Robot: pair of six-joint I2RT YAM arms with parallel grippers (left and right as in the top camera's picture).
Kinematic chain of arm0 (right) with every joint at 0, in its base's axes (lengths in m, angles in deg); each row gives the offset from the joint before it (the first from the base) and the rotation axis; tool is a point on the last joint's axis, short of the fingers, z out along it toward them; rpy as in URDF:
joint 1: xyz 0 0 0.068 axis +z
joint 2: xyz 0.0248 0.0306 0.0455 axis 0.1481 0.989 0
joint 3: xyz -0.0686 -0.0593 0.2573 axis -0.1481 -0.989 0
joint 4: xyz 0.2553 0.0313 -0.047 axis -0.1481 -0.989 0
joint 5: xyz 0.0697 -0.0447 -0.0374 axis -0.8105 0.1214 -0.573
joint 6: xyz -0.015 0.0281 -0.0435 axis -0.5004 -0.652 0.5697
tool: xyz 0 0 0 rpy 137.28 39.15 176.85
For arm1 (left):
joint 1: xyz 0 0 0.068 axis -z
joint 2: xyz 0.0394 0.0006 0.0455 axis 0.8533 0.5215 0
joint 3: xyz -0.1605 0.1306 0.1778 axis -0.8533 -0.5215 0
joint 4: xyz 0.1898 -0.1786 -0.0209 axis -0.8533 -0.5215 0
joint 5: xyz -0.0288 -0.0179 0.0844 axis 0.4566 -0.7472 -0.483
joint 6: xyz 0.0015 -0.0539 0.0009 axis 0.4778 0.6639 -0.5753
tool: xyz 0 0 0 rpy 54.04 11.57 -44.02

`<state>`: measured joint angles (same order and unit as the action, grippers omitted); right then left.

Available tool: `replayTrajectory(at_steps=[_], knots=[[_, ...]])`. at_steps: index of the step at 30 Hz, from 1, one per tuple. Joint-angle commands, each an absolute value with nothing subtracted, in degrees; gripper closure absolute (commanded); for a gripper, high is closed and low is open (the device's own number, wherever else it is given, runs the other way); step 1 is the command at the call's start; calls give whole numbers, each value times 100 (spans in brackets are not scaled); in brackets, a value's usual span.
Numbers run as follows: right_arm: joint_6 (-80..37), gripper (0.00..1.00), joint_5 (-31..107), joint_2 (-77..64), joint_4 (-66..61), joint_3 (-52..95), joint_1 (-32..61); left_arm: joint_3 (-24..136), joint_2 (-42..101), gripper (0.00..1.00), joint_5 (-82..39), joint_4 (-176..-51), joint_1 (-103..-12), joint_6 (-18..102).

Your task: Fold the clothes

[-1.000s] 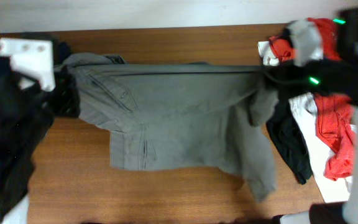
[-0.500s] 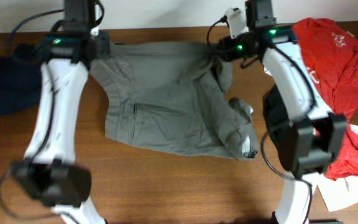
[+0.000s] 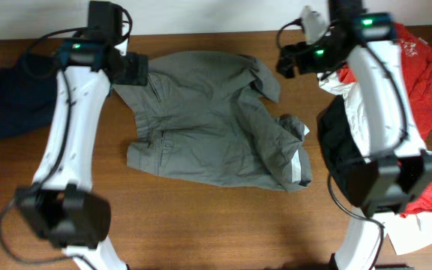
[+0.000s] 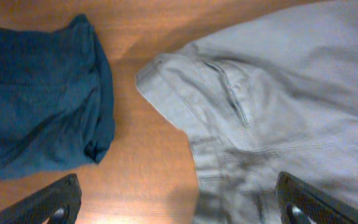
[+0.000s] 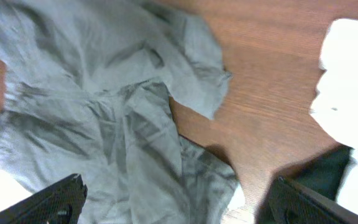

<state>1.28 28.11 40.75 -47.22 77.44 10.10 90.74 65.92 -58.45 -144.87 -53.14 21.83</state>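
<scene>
The left gripper should grab the grey trousers (image 3: 208, 124) by the waistband corner next. The legs then stay free to be spread out for folding.
Grey trousers (image 3: 208, 124) lie crumpled and partly folded on the wooden table, their waistband corner (image 4: 166, 74) toward the left. My left gripper (image 3: 131, 70) hovers over the garment's upper left corner, open, its fingertips (image 4: 58, 202) wide apart with nothing between them. My right gripper (image 3: 291, 60) hangs over the upper right corner, also open and empty. In the right wrist view the grey cloth (image 5: 104, 118) lies in loose folds below the spread fingers (image 5: 51, 202).
A folded dark blue garment (image 3: 17, 97) lies at the far left, also in the left wrist view (image 4: 36, 106). On the right sits a pile of a red garment (image 3: 418, 67), a black garment (image 3: 343, 161) and white cloth (image 5: 347, 93).
Both grippers have opened and let go of the grey trousers, which now lie slack on the table. The right arm has pulled slightly outward from the garment's top right corner.
</scene>
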Motion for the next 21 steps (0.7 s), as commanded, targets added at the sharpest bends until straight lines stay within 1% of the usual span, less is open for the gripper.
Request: replayTrajectory(at_steps=[1, 9, 16, 19, 21], knots=[[97, 2, 2711, 3568, -5273, 8104, 824, 9216, 5832, 1, -5451, -14922, -5349, 2386], [93, 1, 3319, 3146, -6683, 8102, 802, 9216, 5281, 1, -5447, -16050, -5349, 3129], [-182, 2, 3319, 2731, -6680, 7706, 813, 9056, 5279, 1, -5447, -16533, -5349, 3225], [-180, 3, 3319, 2534, -6680, 7195, 820, 8704, 5279, 1, -5412, -16616, -5349, 3228], [-178, 4, 3316, 2384, -6676, 6563, 818, 8250, 5277, 1, -5338, -16553, -5349, 3258]])
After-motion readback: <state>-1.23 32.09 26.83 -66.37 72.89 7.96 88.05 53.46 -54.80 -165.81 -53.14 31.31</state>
